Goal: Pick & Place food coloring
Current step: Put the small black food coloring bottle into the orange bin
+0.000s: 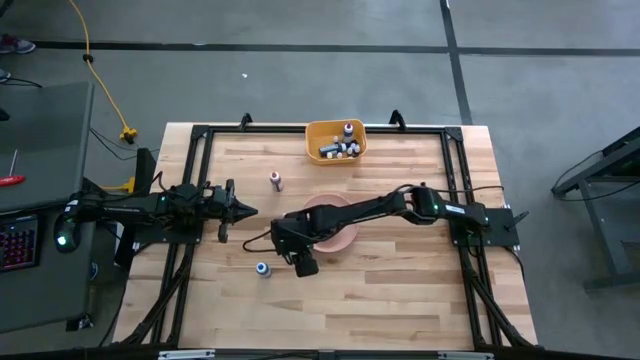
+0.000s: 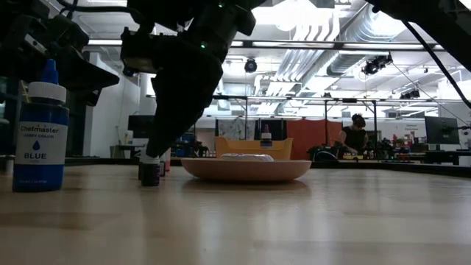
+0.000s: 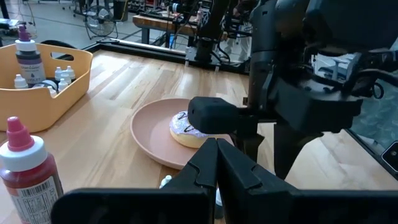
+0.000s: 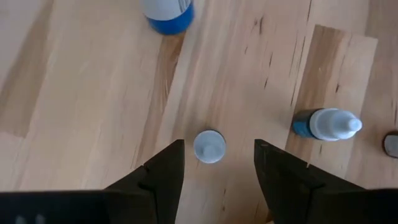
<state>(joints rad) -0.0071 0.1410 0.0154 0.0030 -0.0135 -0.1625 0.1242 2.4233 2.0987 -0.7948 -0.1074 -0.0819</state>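
My right gripper will close and catch the food coloring bottle's tiny whitish cap [image 4: 209, 147], level between its fingers.
My right gripper [image 4: 219, 147] is open and points down at the table near the pink plate [image 1: 345, 238]. A tiny whitish-capped food coloring bottle [image 4: 209, 147] stands upright between its fingertips, with a gap on each side. Another small bottle [image 4: 326, 124], with a white tip, stands upright close by. A larger blue-labelled bottle [image 2: 40, 136] stands near the gripper [image 1: 300, 262], and a red-capped one [image 1: 276, 181] stands farther back. My left gripper [image 1: 243, 210] waits at the table's left, fingers together.
An orange bin [image 1: 336, 140] holding several small bottles stands at the far edge. The pink plate [image 3: 152, 134] carries a doughnut [image 3: 183, 129] with pale icing and a dark drizzle. A person sits in the room beyond the table [image 2: 355, 136]. Bare wood lies toward the near edge.
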